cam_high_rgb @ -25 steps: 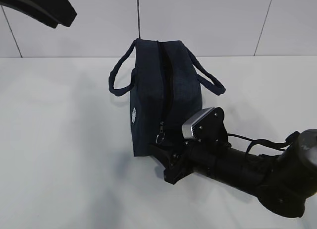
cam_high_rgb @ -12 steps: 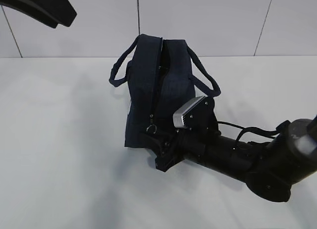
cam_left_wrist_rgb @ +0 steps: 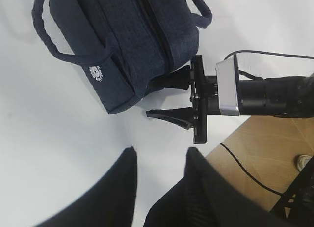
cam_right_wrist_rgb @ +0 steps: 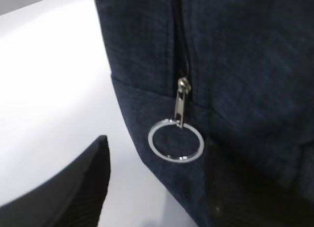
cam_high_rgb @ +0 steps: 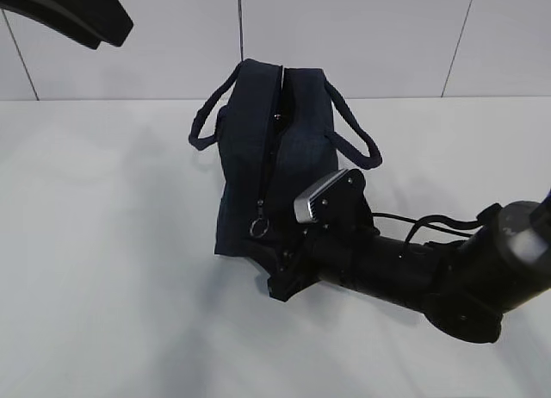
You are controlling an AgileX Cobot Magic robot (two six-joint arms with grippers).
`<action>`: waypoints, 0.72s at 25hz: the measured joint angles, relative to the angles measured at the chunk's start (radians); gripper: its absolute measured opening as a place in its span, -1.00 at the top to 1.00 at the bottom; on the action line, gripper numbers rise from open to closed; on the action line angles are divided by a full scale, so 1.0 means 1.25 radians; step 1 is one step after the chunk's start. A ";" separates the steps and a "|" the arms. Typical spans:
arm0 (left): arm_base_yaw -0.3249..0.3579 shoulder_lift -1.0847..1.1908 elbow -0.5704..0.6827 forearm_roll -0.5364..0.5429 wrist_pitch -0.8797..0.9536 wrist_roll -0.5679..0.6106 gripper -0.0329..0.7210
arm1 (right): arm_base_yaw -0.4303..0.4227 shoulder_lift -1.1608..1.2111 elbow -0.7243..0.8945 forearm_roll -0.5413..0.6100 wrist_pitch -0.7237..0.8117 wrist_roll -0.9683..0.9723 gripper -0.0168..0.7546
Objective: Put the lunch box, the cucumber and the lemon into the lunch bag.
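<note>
The robot's right gripper should zip up the packed lunch bag next, so it needs to grab the zipper by its metal ring pull [cam_high_rgb: 258,226].
The dark navy lunch bag [cam_high_rgb: 275,157] stands on the white table, its handles [cam_high_rgb: 349,135] out to both sides. Its zipper ring pull [cam_high_rgb: 257,229] hangs low on the near end and sits in the middle of the right wrist view [cam_right_wrist_rgb: 175,141]. My right gripper [cam_high_rgb: 280,273] is open at that near end; in the left wrist view [cam_left_wrist_rgb: 158,97] one finger presses on the bag [cam_left_wrist_rgb: 122,45] and the other is free beside it. My left gripper [cam_left_wrist_rgb: 161,151] is open and empty, high above the table. The lunch box, cucumber and lemon are out of view.
My left arm [cam_high_rgb: 77,15] hangs at the upper left of the exterior view. A tiled wall [cam_high_rgb: 387,36] runs behind the white table [cam_high_rgb: 103,243]. The left wrist view shows the table's edge, with a wooden surface [cam_left_wrist_rgb: 265,153] and a cable beyond it.
My right gripper has moved left against the bag's near end. The bag has shifted left and bunched up taller, and the ring pull has swung left.
</note>
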 joint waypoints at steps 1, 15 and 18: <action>0.000 0.000 0.000 0.000 0.000 0.000 0.29 | 0.000 0.000 -0.004 -0.006 0.000 0.004 -0.23; 0.000 0.020 0.000 0.000 0.000 0.000 0.29 | 0.000 0.000 -0.018 -0.151 -0.011 0.089 -0.23; 0.000 0.020 0.000 0.000 0.000 0.000 0.29 | 0.000 0.000 -0.018 -0.111 -0.010 0.095 -0.23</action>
